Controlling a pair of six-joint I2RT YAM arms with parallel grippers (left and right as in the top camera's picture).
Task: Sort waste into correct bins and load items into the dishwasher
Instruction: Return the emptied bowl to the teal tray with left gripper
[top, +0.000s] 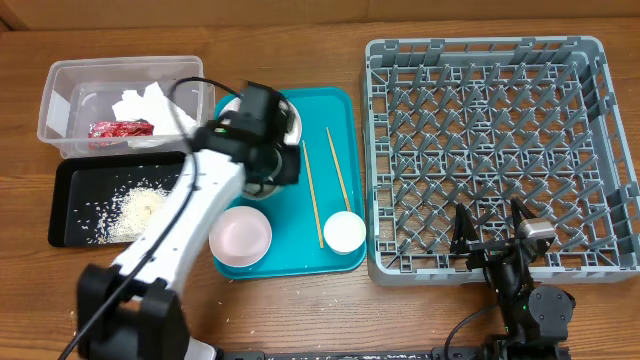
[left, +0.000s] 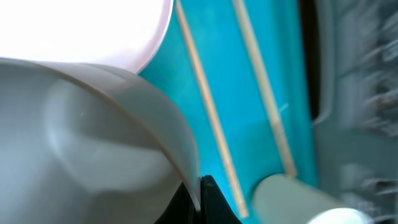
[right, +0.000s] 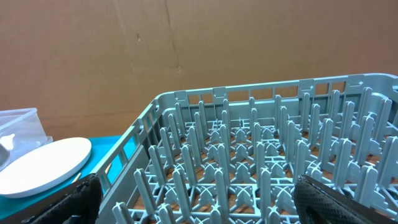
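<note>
I should keep holding the white bowl with my left gripper, lower it about 6 cm and move it about 3 cm back toward my base until it sits on the teal tray, and only then let go. The bowl's side hangs raised and overlaps the plate's edge.
My left gripper (top: 262, 172) is shut on the rim of a white bowl (top: 291, 118) over the teal tray (top: 335, 105). The left wrist view shows the bowl's rim (left: 93, 155) pinched between the fingers (left: 200, 194). Also on the tray are a pale pink bowl (top: 240, 235), a small white cup (top: 344, 231) and two chopsticks (top: 312, 195). The clear tub (top: 60, 100) holds the red wrapper (top: 120, 130) and white napkin (top: 145, 103). The black tray (top: 75, 190) holds rice crumbs (top: 135, 210). My right gripper (top: 490, 235) is open and empty over the grey dish rack's (top: 480, 60) near edge.
The right wrist view shows the rack's upright pegs (right: 249, 155) between my open fingers (right: 205, 208), with a white plate (right: 43, 165) to the left. A few loose crumbs (top: 75, 318) lie on the wooden table at the front left.
</note>
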